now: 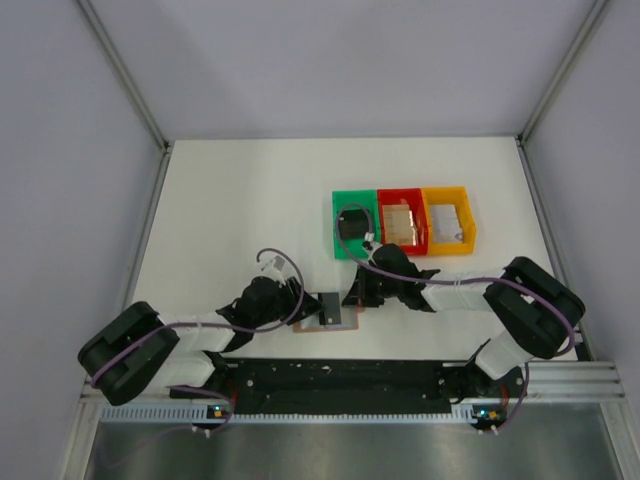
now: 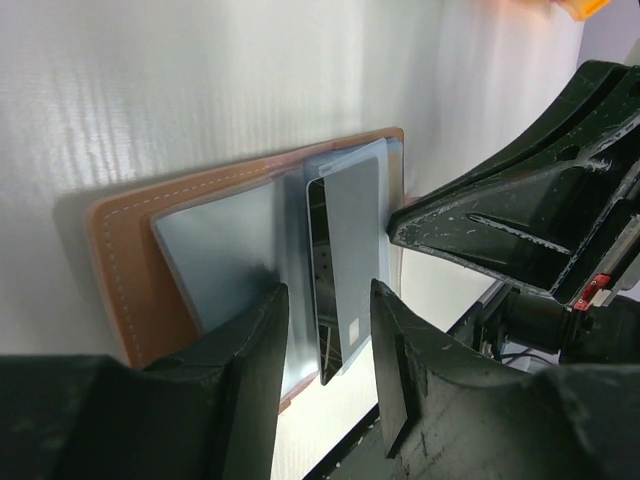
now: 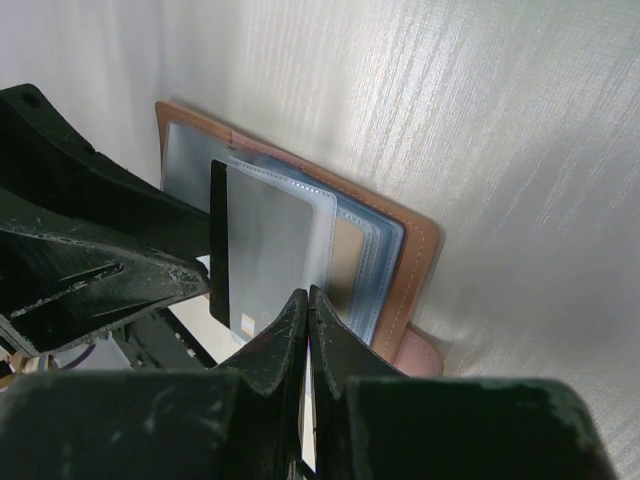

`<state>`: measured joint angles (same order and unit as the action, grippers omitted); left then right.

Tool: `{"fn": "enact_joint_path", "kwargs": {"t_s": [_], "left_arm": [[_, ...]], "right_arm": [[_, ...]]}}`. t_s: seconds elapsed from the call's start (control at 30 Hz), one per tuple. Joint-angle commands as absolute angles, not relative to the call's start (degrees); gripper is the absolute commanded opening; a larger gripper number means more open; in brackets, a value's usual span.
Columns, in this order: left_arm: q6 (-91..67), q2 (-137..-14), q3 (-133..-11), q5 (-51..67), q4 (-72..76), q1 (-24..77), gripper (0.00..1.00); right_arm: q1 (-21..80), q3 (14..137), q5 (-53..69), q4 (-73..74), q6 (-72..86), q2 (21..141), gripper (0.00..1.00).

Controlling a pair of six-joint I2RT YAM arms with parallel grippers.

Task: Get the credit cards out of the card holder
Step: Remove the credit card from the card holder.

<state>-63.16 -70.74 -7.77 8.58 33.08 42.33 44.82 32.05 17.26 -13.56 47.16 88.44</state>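
Observation:
My left gripper is ready to close and needs to do so. It would hold the dark credit card (image 1: pixel 322 309) (image 2: pixel 345 255), because the card's exposed edge is between my fingers.
The card holder (image 1: pixel 342 322) lies open on the table between my grippers, brown leather rim around a blue-grey pocket face (image 2: pixel 225 245). A dark credit card (image 2: pixel 345 255) sticks a little way out of a pocket toward the left; it also shows in the right wrist view (image 3: pixel 262 250). My left gripper (image 2: pixel 328 345) is open, its fingers on either side of the card's free end without touching it. My right gripper (image 3: pixel 306 297) is shut, its tips down at the pocket side of the holder (image 3: pixel 415 250), beside the card. The right gripper's fingers (image 2: pixel 500 235) show at the holder's far edge.
Green (image 1: pixel 338 240), red (image 1: pixel 385 198) and yellow (image 1: pixel 468 225) bins stand in a row behind the holder. A dark flat thing (image 1: pixel 352 222) lies in the green bin, a tan thing (image 1: pixel 403 226) in the red one. A black rail (image 1: pixel 340 378) runs along the near edge.

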Motion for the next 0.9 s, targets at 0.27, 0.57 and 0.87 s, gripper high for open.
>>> {"fn": "enact_joint_path", "kwargs": {"t_s": [0.27,0.57,0.87], "left_arm": [[-63.19,-77.79,-9.14,13.89,39.9,41.66,0.04],[-62.23,-72.95,-6.15,13.89,37.18,38.76,0.0],[-62.32,-71.19,-4.75,13.8,36.56,38.32,0.0]], "right_arm": [[44.47,32.34,14.06,-9.49,45.35,89.3,0.0],[44.56,33.31,13.54,-7.65,45.0,90.53,0.0],[44.47,32.7,16.51,-11.76,44.82,88.95,0.0]]}}
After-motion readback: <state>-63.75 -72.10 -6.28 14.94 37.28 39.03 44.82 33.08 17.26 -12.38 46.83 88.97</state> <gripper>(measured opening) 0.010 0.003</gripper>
